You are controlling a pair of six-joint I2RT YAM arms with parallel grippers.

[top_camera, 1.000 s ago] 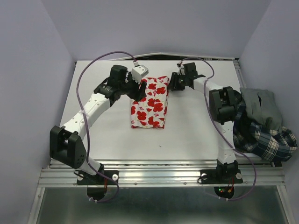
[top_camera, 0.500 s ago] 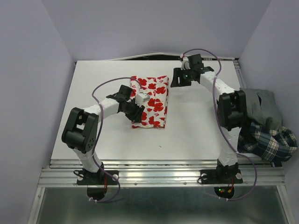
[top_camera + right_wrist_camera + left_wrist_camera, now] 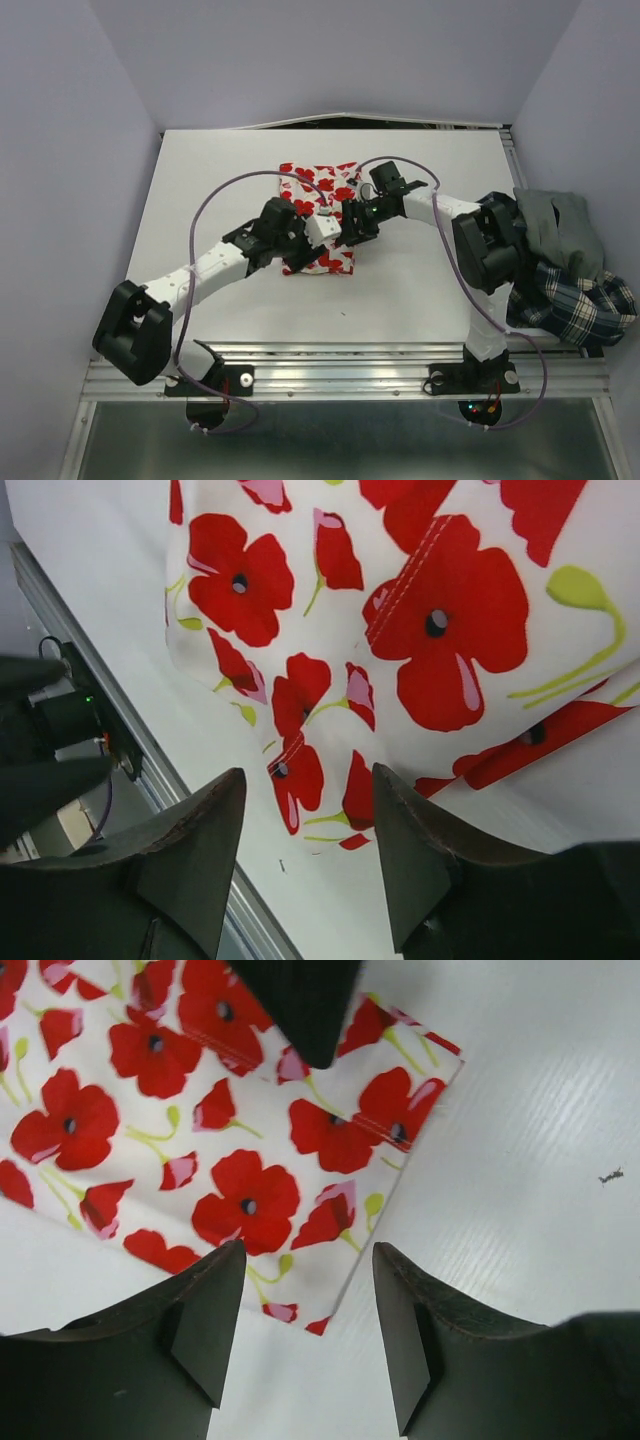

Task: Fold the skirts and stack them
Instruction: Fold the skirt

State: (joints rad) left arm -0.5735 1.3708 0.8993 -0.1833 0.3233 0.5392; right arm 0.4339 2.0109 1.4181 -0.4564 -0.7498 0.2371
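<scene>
My left gripper is going to carry one end of the folded white skirt over and fold the skirt compactly. It will grab the skirt at that end next, by its near-end edge (image 3: 326, 1306).
The white skirt with red poppy print (image 3: 322, 186) lies folded into a narrow rectangle mid-table. Both grippers hang over its near end. My left gripper (image 3: 303, 256) is open, and the left wrist view shows a corner of that skirt (image 3: 240, 1160) between its spread fingers (image 3: 205, 1305), nothing gripped. My right gripper (image 3: 350, 226) is open too, above the same cloth (image 3: 420, 620) near its right edge; one of its dark fingers (image 3: 300, 1000) shows in the left wrist view. The grey skirt (image 3: 555, 225) and the plaid skirt (image 3: 572, 302) lie heaped at the table's right edge.
The white table (image 3: 200, 190) ends in a metal rail (image 3: 340, 365) at the near side. Purple cables (image 3: 225, 190) loop above both arms. The right arm's elbow (image 3: 485, 245) stands right beside the heap of two skirts.
The left gripper has come down towards the skirt's near end. The right gripper has come from beside the skirt's far right corner to the skirt's right side. The skirt itself lies unchanged.
</scene>
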